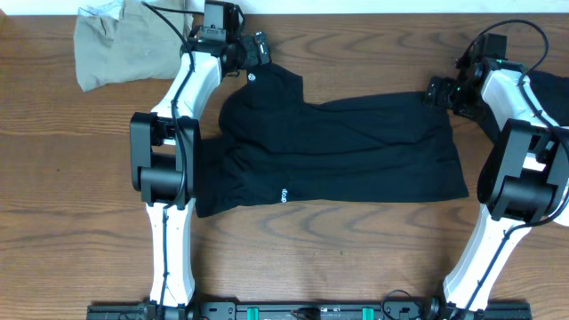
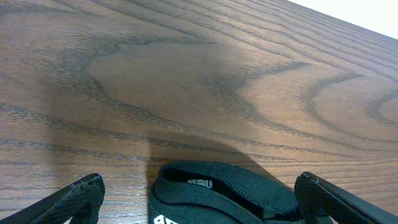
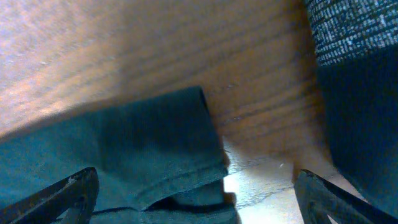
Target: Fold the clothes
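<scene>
My left gripper is to grab the collar with white lettering (image 1: pixel 258 74) next, at the far corner of the black garment, so that it can fold the garment (image 1: pixel 338 151).
A black garment (image 1: pixel 338 151) lies spread across the middle of the wooden table, with a small white logo near its lower left. My left gripper (image 1: pixel 256 49) is open at the garment's far left corner; in the left wrist view the black collar band (image 2: pixel 217 193) with white lettering lies between the spread fingers (image 2: pixel 202 202). My right gripper (image 1: pixel 437 92) is open at the garment's far right corner; in the right wrist view a folded cloth edge (image 3: pixel 155 155) lies between the fingers (image 3: pixel 196 196), nearer the left one.
A grey fabric bin (image 1: pixel 116 49) stands at the table's far left. Another dark cloth with a speckled patch (image 3: pixel 354 37) lies at the right edge, by the right arm (image 1: pixel 556 98). Bare wood (image 1: pixel 338 258) shows in front of the black garment.
</scene>
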Controlling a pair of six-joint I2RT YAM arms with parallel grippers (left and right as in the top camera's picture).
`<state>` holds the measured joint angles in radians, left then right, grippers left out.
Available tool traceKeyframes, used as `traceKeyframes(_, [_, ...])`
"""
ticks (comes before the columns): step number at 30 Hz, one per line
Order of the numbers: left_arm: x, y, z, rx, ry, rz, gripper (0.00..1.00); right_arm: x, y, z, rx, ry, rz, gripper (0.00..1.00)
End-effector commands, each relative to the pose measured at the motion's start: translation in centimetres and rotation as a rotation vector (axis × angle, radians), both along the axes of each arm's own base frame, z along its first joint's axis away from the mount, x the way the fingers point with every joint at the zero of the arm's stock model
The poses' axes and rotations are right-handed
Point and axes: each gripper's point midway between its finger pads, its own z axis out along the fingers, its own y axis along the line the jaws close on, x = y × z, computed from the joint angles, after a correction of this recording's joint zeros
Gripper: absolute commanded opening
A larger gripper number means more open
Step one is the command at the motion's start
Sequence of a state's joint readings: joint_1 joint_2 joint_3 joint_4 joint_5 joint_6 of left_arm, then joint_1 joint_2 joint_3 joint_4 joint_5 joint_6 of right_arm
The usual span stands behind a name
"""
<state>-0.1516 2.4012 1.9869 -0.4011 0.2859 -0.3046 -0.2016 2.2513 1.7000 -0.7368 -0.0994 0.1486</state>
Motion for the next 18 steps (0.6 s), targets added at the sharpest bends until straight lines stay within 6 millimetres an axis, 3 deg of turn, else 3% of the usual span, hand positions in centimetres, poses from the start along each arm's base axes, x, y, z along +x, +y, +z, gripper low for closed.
traceKeyframes(1, [0.6,0.3,1.6,0.032,-0.043,-0.006,1.0,-0.2,0.2,-1.7,0.017,0.028,0.02,0.99])
traceKeyframes(5, [0.6,0.3,1.1,0.035,-0.035,-0.003,0.93,-0.2,0.2,-1.7,0.017,0.026,0.021,0.99])
traceKeyframes(18, [0.0,-0.7,-2.5,0.041,0.023,-0.024,0.94,0.1,0.8,-1.7,0.016,0.018,0.034,0.91])
